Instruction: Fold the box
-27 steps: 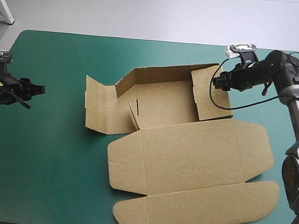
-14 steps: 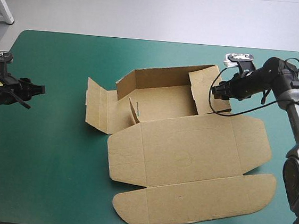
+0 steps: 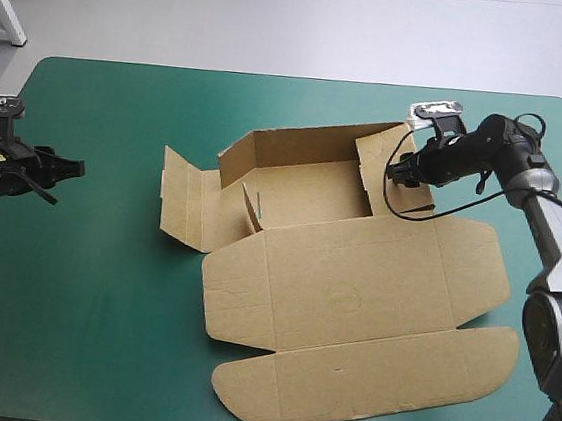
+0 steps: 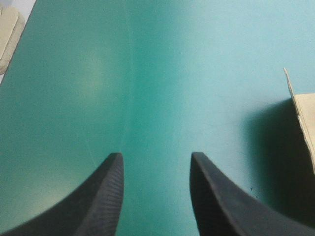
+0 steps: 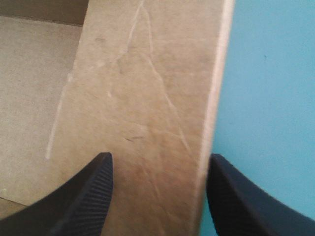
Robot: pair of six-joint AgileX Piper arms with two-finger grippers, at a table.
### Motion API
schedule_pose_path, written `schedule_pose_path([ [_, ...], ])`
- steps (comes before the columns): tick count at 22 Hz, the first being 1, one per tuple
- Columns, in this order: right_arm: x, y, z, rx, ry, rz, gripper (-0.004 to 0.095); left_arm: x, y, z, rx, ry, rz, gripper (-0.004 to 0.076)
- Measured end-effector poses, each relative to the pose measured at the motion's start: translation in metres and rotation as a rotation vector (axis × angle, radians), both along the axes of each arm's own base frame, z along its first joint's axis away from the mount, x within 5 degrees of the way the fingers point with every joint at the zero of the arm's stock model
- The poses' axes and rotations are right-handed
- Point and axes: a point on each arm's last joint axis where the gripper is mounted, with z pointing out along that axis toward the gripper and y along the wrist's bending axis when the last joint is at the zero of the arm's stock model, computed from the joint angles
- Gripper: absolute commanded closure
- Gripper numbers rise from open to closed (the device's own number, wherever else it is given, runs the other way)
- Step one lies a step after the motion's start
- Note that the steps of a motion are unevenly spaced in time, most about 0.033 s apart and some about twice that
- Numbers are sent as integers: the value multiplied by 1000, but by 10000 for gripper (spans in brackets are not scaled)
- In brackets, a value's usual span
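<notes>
The right gripper grabs the box by the thin edge of its raised side (image 5: 203, 147) next, since the open box spreads far wider than my fingers.
The brown box (image 3: 353, 289) lies mid-table with its back wall raised, its left flaps partly raised and its broad lid flat toward the front edge. The right side wall (image 3: 391, 167) stands partly raised. My right gripper (image 3: 398, 171) is open at that wall's outer edge. In the right wrist view the gripper (image 5: 160, 162) has its black fingers on either side of the wall panel (image 5: 142, 98). My left gripper (image 3: 74, 166) hovers open over the teal-green cover (image 3: 84, 270) near the table's left edge, well apart from the box. In its own view the gripper (image 4: 156, 160) holds nothing, and a box edge (image 4: 302, 118) shows ahead to one side.
Bare teal-green cover stretches between the left gripper and the box's left flaps (image 3: 183, 200). A pale beige edge (image 4: 7, 29) shows past the table's edge in the left wrist view. The lid's rounded flap (image 3: 363, 390) reaches close to the table's front edge.
My right gripper has moved down at the right side wall. The whole box slid slightly. The left arm has stayed still.
</notes>
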Motion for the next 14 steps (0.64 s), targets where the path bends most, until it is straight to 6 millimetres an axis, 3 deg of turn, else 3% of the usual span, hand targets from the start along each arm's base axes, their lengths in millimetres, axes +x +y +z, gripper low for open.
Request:
schedule_pose_path([
  [6,11,10,-25,-15,26,-17,403,0,0,0,0,0,-1,413],
  [7,12,10,-28,-18,35,-20,455,0,0,0,-1,0,-1,413],
  [8,13,10,-31,-21,41,-23,616,0,0,0,-1,0,-1,413],
  [9,14,9,-33,-26,47,-34,693,0,0,0,-4,-1,-1,413],
  [10,14,8,-33,-30,47,-36,898,0,-1,0,-8,-2,-1,413],
  [14,14,7,-34,-48,49,-44,908,0,-1,0,-20,-5,-3,413],
])
